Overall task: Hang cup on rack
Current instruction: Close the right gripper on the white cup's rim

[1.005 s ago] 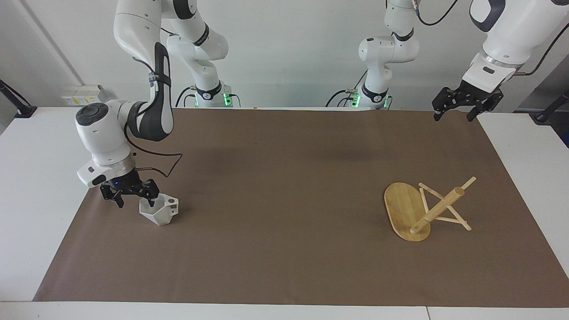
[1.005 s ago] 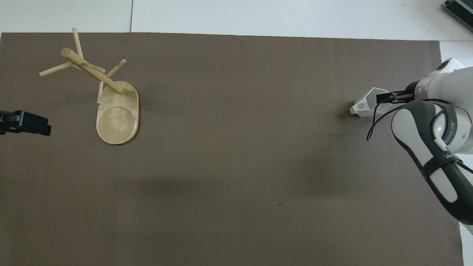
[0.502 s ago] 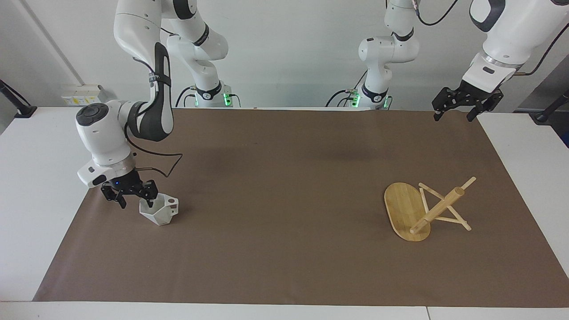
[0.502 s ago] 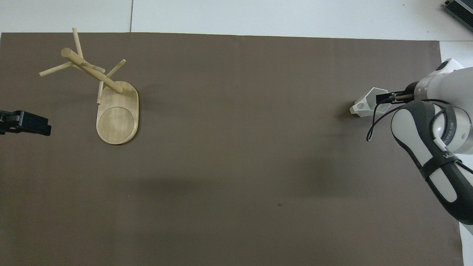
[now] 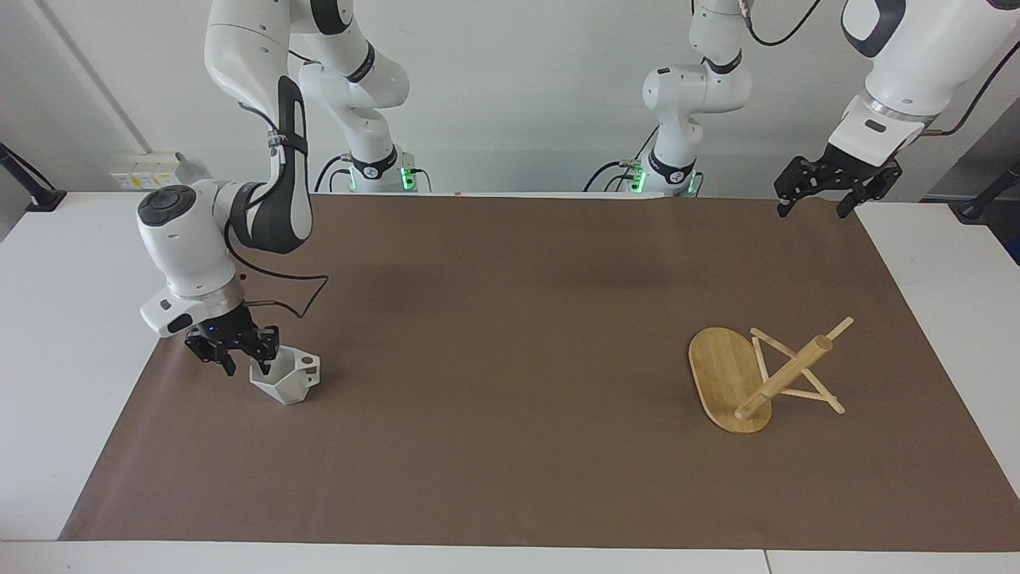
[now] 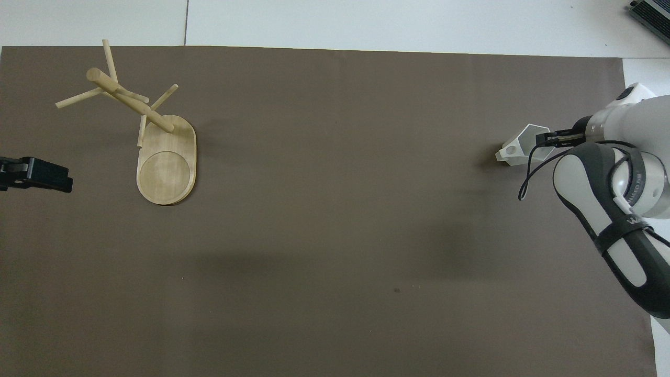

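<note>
The cup's opening is wide open, and its faceted body is broad. My right gripper needs to grab the cup by its thin rim wall next.
The white faceted cup stands upright on the brown mat near the right arm's end of the table, its handle pointing away from that end. My right gripper is down at the cup, open, one finger inside the mouth and the other outside the wall, astride the rim. The bamboo rack stands on its oval base toward the left arm's end, pegs bare. My left gripper waits open in the air over the mat's edge there.
The brown mat covers most of the white table. A black cable loops from the right wrist over the mat just above the cup. Green-lit arm bases stand at the robots' edge.
The right gripper's fingers have drawn closer together around the cup's rim. The cup, the rack and the left arm have stayed where they were.
</note>
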Robot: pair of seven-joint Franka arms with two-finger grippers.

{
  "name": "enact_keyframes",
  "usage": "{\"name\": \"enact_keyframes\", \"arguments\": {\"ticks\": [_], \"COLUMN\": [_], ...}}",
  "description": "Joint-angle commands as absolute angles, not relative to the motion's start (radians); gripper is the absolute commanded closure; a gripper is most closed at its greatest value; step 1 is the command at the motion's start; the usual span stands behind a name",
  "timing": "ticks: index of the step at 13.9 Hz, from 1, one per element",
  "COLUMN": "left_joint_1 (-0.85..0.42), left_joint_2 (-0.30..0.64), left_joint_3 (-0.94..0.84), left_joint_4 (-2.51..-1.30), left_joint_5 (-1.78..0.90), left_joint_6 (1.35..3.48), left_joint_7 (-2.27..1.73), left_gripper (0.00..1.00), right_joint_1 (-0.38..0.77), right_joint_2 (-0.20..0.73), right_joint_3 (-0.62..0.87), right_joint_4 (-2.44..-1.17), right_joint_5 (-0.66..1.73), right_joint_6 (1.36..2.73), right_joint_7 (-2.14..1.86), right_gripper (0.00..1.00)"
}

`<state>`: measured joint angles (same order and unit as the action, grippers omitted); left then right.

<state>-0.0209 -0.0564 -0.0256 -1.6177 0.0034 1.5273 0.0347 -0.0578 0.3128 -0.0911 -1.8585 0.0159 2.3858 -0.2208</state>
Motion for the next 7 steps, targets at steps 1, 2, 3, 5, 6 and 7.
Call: {"name": "enact_keyframes", "arguments": {"ticks": [1,2,3,5,6,7], "left_joint_1": [-0.025,-0.025,-0.025,-0.022,-0.02,-0.02], "left_joint_2": [-0.072,-0.072,-0.072,-0.072,-0.072,-0.072], "left_joint_3": [-0.028,-0.028,-0.028,-0.028,-0.028,-0.028], "left_joint_4": [-1.634,-1.634,-1.634,-1.634,-1.634,-1.634], "left_joint_5": [0.017,0.017,0.017,0.017,0.017,0.017], "left_joint_6": [1.531,1.532,1.532,1.531,1.529,1.528], "left_joint_7": [0.023,0.023,0.023,0.021,0.023,0.021], "left_gripper": [0.0,0.0,0.0,0.0,0.0,0.0], "right_joint_1": [-0.066,-0.064,-0.066,-0.064,-0.064,-0.064], "right_joint_2": [0.31,0.308,0.31,0.31,0.31,0.31], "right_joint_3": [-0.08,-0.08,-0.08,-0.08,-0.08,-0.08], "right_joint_4": [-1.867,-1.867,-1.867,-1.867,-1.867,-1.864], "right_joint_5": [0.034,0.034,0.034,0.034,0.034,0.034], "right_joint_6": [2.396,2.396,2.396,2.398,2.398,2.399], "right_joint_7": [-0.233,-0.233,-0.233,-0.233,-0.233,-0.233], "right_gripper": [0.48,0.51,0.53,0.56,0.59,0.59]}}
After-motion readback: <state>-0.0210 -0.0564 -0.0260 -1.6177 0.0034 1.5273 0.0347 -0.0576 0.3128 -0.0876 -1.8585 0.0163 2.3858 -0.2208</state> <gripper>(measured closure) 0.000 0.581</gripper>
